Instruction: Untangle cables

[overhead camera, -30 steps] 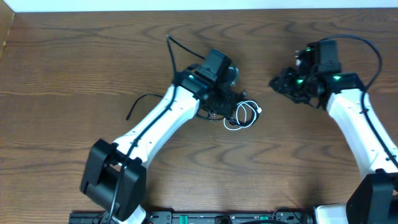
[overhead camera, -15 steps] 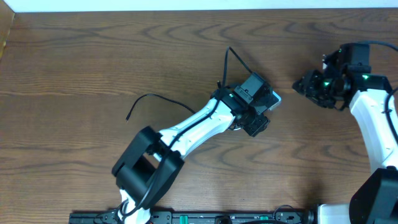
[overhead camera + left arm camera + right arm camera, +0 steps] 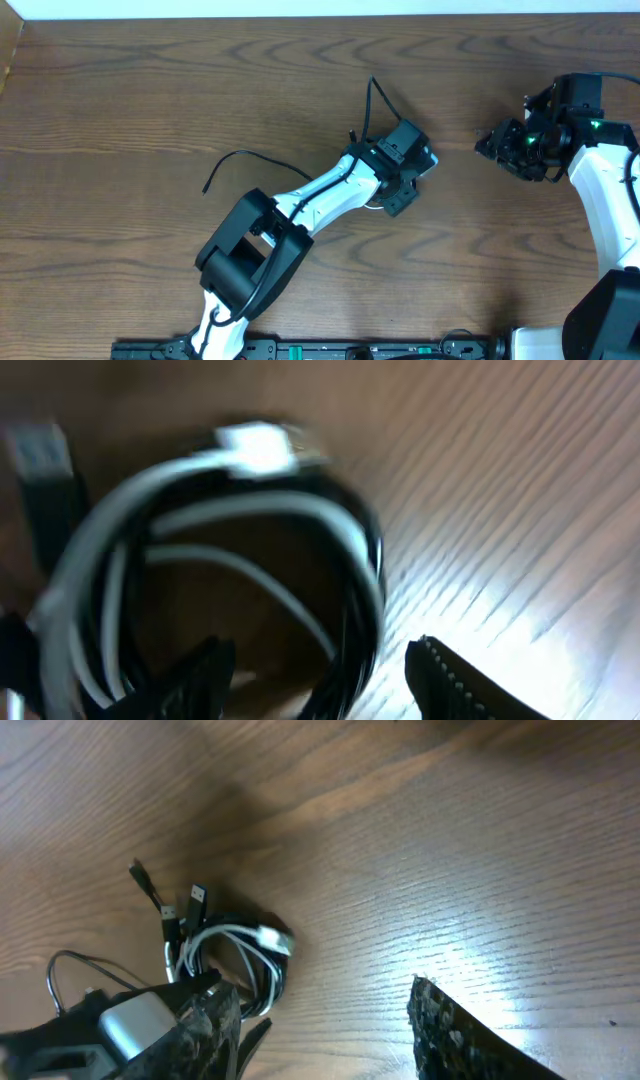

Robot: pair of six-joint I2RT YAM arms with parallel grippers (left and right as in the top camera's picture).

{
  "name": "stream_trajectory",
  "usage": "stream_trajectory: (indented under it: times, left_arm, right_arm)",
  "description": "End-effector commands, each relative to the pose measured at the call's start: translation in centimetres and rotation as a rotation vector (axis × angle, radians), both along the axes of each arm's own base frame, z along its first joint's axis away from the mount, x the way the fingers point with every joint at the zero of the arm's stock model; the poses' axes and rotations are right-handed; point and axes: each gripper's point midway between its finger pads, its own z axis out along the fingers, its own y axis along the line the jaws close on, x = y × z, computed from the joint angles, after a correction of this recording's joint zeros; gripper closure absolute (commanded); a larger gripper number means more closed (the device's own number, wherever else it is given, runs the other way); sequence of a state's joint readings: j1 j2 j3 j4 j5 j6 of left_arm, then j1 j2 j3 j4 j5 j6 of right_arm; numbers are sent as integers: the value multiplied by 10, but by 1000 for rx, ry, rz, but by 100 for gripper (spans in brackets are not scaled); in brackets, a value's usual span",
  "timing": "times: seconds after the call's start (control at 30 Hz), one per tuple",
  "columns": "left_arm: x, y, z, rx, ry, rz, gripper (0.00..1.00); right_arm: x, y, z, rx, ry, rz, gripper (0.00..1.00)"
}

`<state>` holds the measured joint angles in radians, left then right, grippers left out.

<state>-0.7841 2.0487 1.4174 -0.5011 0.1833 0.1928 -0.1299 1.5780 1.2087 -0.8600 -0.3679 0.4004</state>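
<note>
My left gripper reaches the coil [image 3: 245, 955] and grabs its black edge [image 3: 264, 1004] next. That lets it lift the coil over to my right gripper, which will then hold it.
The cables lie in one coil, white cord [image 3: 300, 505] and black cord [image 3: 365, 595] looped together, with a white plug [image 3: 258, 445] at the top. My left gripper [image 3: 320, 685] hovers open just over the coil, and the coil's black edge runs between its fingers. In the overhead view the left gripper [image 3: 398, 192] covers the coil. A loose tail of the black cord [image 3: 240, 157] trails off to the left. The right wrist view shows the coil [image 3: 245, 955] and two black plugs [image 3: 195, 898] left of my open, empty right gripper [image 3: 325, 1020], which stands apart at the right [image 3: 487, 143].
The left arm [image 3: 320, 195] stretches diagonally across the table's middle. A thicker black wire [image 3: 375, 100] rises from its wrist. The table's back edge [image 3: 300, 16] runs along the top, and the right arm [image 3: 605, 200] stands at the right edge.
The left gripper has swung right over the coil and now hides it from above. The right gripper has drawn back to the right, away from the coil.
</note>
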Motion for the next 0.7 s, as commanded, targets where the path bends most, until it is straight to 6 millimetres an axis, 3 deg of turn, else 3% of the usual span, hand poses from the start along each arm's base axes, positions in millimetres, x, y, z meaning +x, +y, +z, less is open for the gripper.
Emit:
stream_trajectory:
  times: [0.0,0.23,0.3,0.4,0.5,0.57,0.6,0.67]
  left_arm:
    - [-11,18,-21,93,43,-44,46]
    - [-15,22,-27,114,63,-53,77]
    - [-14,21,-27,109,60,-52,92]
    - [-12,19,-24,100,56,-48,93]
    - [-2,11,3,35,67,50,93]
    - [4,2,33,-68,97,85,92]
    - [9,-5,61,-174,136,112,93]
    - [15,-9,94,-313,197,148,92]
  right_arm:
    - [-5,1,-1,-2,7,33,50]
    - [-4,1,-1,-6,5,36,50]
    - [-5,1,-1,-6,6,36,50]
    - [-6,2,-1,-5,11,37,50]
    - [-8,7,-2,-7,17,58,50]
    - [-7,12,-2,-12,7,88,48]
    - [-7,18,-1,-4,-1,108,48]
    - [-4,32,5,42,-41,178,48]
